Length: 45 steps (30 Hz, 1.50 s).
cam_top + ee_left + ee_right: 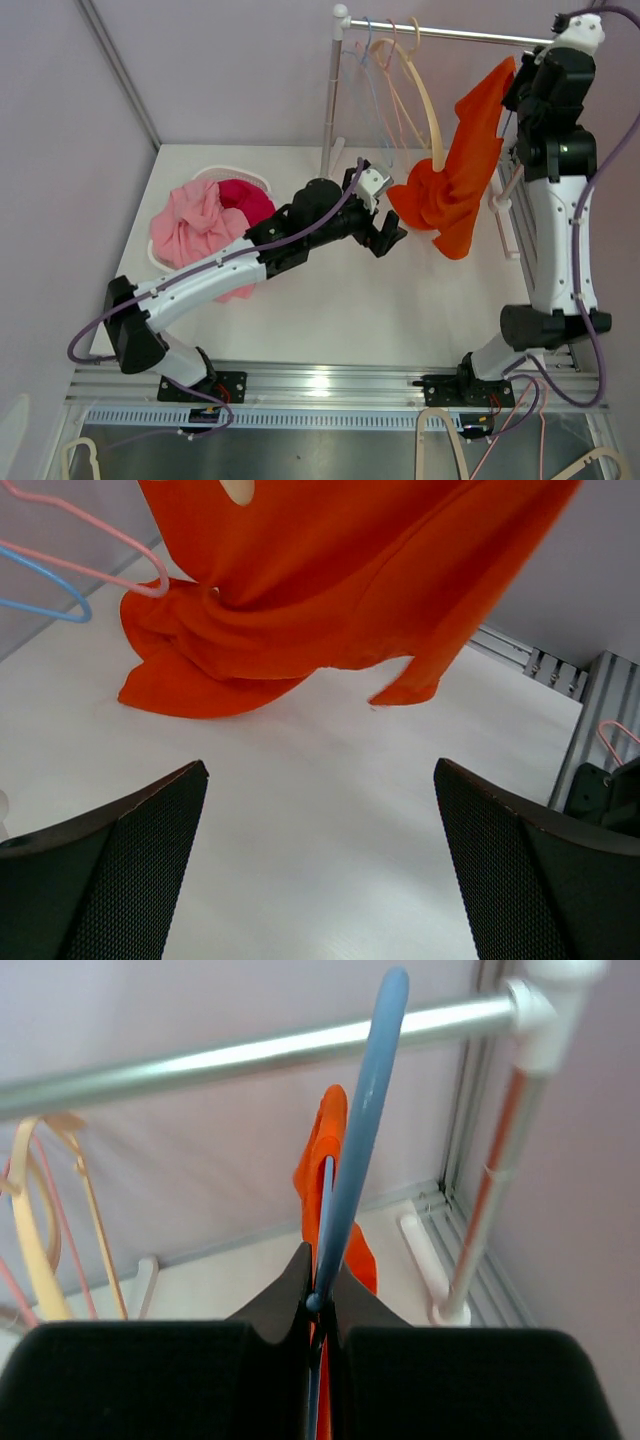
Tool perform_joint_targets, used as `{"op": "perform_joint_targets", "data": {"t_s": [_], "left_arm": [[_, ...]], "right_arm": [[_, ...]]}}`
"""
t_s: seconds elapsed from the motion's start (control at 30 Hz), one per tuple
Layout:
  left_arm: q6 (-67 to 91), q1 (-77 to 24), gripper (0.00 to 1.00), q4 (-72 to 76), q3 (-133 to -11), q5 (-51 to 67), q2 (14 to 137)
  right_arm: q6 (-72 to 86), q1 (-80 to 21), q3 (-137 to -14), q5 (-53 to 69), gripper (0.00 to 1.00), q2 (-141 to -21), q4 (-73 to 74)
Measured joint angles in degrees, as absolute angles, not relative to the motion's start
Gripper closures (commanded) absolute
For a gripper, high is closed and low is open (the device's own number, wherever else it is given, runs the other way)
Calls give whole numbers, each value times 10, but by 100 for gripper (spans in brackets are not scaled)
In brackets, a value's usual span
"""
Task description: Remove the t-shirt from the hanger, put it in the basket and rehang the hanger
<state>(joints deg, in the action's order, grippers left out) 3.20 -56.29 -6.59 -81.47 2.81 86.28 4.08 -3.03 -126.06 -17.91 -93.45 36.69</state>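
My left gripper takes hold of the orange t-shirt by its loose bottom [440,213] [312,645] next, away from the blue hanger, to then pull the shirt off.
An orange t-shirt [455,190] hangs from a blue hanger [358,1150] below the metal rail [470,36], its lower part bunched on the table. It also fills the top of the left wrist view [330,590]. My right gripper [320,1295] is up by the rail, shut on the blue hanger's hook, with orange cloth [322,1175] just behind it. In the top view it [520,85] sits at the shirt's upper right. My left gripper [390,235] is open and empty, well above the table just left of the shirt's bottom [320,780].
Empty cream, pink and blue hangers [400,80] hang on the rail's left part beside the white rack post [332,100]. A white basket [215,215] with pink and red clothes stands at the table's left. The rack's right foot and post [510,210] stand to the right of the shirt.
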Motion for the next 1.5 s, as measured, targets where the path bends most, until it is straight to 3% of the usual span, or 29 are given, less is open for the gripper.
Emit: {"op": "perform_joint_targets", "data": {"t_s": [0.2,0.37,0.47,0.63,1.13,1.2,1.23,1.27,1.5], "left_arm": [[39,-603,0,-35,-738,39,817],[-13,-755,0,51,-637,-34,801],[-30,-827,0,100,-569,-34,800],[-31,-821,0,164,-512,-30,800],[-30,-816,3,258,-606,-119,915],[-27,-814,49,258,-625,-131,931],[-25,-812,84,257,-633,-131,936],[-27,-810,99,251,-640,-127,938],[-34,-843,99,215,-625,-74,884]], "right_arm": [[148,-31,-1073,-200,100,-773,403],[219,-32,-914,-205,100,-682,443],[239,-32,-900,-191,100,-682,460],[249,-32,-897,-166,100,-678,462],[251,-32,-896,-110,100,-643,466],[252,-32,-896,-105,100,-643,469],[253,-32,-896,-103,100,-643,470],[253,-32,-896,-101,100,-644,471],[249,-29,-916,-102,100,-676,474]]}}
